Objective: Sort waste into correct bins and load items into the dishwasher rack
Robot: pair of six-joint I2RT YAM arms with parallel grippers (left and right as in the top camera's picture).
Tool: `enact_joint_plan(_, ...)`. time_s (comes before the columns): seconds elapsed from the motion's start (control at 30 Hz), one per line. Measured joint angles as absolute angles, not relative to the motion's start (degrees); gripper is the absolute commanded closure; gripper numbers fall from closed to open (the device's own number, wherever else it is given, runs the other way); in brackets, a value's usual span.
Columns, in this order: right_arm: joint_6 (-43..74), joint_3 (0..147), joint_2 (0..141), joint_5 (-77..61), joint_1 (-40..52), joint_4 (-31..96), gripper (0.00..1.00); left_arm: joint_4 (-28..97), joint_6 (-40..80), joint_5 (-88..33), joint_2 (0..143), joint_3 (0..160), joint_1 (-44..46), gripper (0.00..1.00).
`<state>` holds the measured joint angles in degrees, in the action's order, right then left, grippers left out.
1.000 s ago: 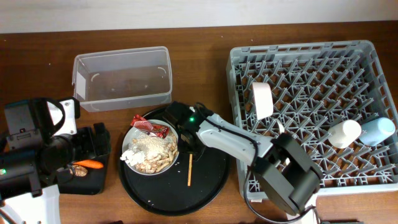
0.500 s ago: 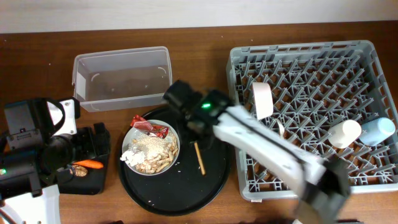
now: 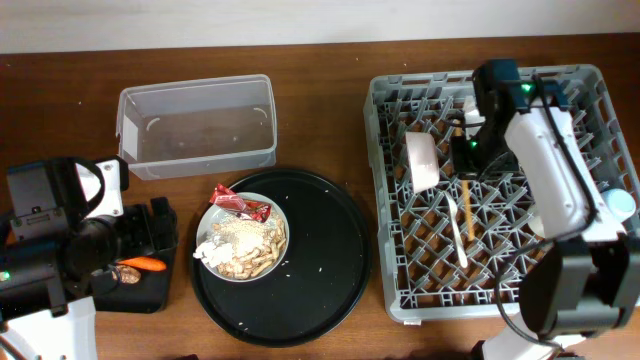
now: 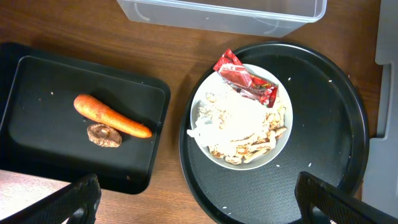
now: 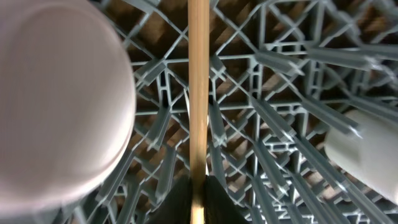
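My left gripper grabs the white bowl's rim facing the dishwasher rack next, to tip scraps into the tub and rack (image 3: pixel 590 90) the bowl.
My right gripper (image 3: pixel 466 150) is over the grey dishwasher rack (image 3: pixel 590 90), shut on the thin wooden chopstick (image 5: pixel 198 93), which points down among the pegs. The grey-white plate (image 3: pixel 421 160) stands on edge in the rack to its left, and a white fork (image 3: pixel 459 228) lies below it. The white cup (image 3: pixel 548 215) and light blue cup (image 3: pixel 622 205) sit at the rack's right. My left gripper (image 4: pixel 199 202) is open and empty to the left of the white bowl (image 4: pixel 239 124) of beige scraps, tissue and the red wrapper (image 4: pixel 245 81). A carrot (image 4: pixel 112 116) and a brown scrap (image 4: pixel 104 134) lie in the shallow black tray (image 4: pixel 37 74).
The empty clear tub (image 3: pixel 195 125) stands at the back left. The bowl sits on the large round black tray (image 3: pixel 320 270) in the middle, which carries a few white crumbs. The left arm's body (image 3: pixel 50 240) covers the table's left edge.
My right gripper has lifted the chopstick off the round black tray and carried it right and back, over the rack. The left arm has not moved.
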<state>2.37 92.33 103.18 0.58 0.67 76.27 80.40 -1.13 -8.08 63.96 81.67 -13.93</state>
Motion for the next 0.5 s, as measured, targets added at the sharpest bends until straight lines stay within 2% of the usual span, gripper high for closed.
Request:
enact_joint_plan(0.17,1.0,94.1,104.1,-0.1,0.7,78.7,0.48,80.4,-1.1,-8.1,64.0,81.7,-13.9,0.01)
enact_joint_plan(0.23,1.3,99.1,99.9,-3.5,0.7,81.0,0.44,80.4,-1.1,-9.0,64.0,81.7,-13.9,0.01)
enact_joint_plan(0.33,1.3,103.4,89.7,-12.0,0.8,81.3,0.46,79.0,-1.1,-16.7,64.0,81.7,-13.9,0.01)
enact_joint_plan(0.4,1.5,104.1,81.8,-18.7,2.8,81.5,0.52,78.0,-1.1,-20.4,64.2,81.7,-13.9,0.01)
enact_joint_plan(0.5,6.5,104.0,80.4,-22.7,15.9,80.9,0.54,78.0,-1.1,-21.8,66.7,81.7,-11.0,0.01)
